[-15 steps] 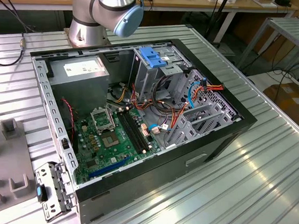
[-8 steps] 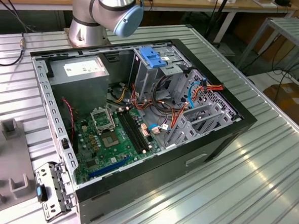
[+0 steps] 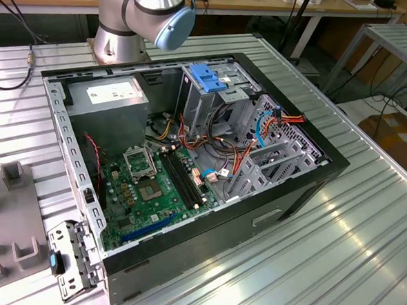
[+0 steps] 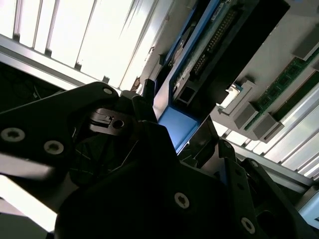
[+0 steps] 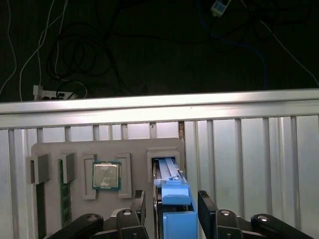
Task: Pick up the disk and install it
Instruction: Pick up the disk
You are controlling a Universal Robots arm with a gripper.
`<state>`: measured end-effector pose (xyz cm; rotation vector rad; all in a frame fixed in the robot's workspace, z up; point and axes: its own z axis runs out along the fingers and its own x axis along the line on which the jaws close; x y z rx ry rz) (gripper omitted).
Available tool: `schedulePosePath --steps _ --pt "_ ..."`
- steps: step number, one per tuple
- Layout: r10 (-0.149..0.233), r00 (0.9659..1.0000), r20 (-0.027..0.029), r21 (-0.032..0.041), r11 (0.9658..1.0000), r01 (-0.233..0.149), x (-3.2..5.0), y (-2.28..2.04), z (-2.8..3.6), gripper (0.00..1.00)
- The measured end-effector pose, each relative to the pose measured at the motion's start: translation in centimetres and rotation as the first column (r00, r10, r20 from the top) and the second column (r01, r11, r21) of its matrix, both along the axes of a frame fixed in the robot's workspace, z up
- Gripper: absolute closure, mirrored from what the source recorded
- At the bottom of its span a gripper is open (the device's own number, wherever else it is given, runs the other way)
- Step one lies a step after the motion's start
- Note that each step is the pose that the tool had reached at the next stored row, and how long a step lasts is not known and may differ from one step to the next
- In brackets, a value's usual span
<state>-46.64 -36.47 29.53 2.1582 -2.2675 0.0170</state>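
My gripper is going to install the disk, so next it will take the disk by the sides of its blue bar frame (image 5: 179, 219).
In the first wrist view the disk (image 5: 175, 206) stands on edge in a slot of a grey holder plate (image 5: 134, 147), its blue plastic rail frame facing the camera. My gripper (image 5: 172, 213) is open and straddles it, one black finger (image 5: 139, 206) on each side, with a narrow dark gap showing at one side. In the second wrist view the disk (image 4: 214, 40) shows its dark underside with a connector row and the blue frame end, close between the gripper (image 4: 184, 134) fingers.
The grey holder plate also carries a processor chip (image 5: 106, 175) and memory sticks (image 5: 62, 194). In the exterior view an open computer case (image 3: 304, 193) lies on the ribbed metal table (image 3: 363, 259), with a blue-topped drive cage (image 3: 208, 77) and a grey power supply (image 3: 110, 95). The arm's base (image 3: 143, 10) stands behind it.
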Motion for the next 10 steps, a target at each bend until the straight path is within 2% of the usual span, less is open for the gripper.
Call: schedulePosePath --steps 6,7,9,10 --pt "0.0 1.0 0.0001 0.0 1.0 0.0 0.0 0.0 -0.03 0.47" --pt "0.0 1.0 0.0 0.0 1.0 0.0 0.0 0.0 -0.03 0.54" --pt "0.0 1.0 0.0001 0.0 1.0 0.0 0.0 0.0 -0.04 0.54" --pt "0.0 1.0 0.0 0.0 1.0 0.0 0.0 0.0 -0.04 0.61"
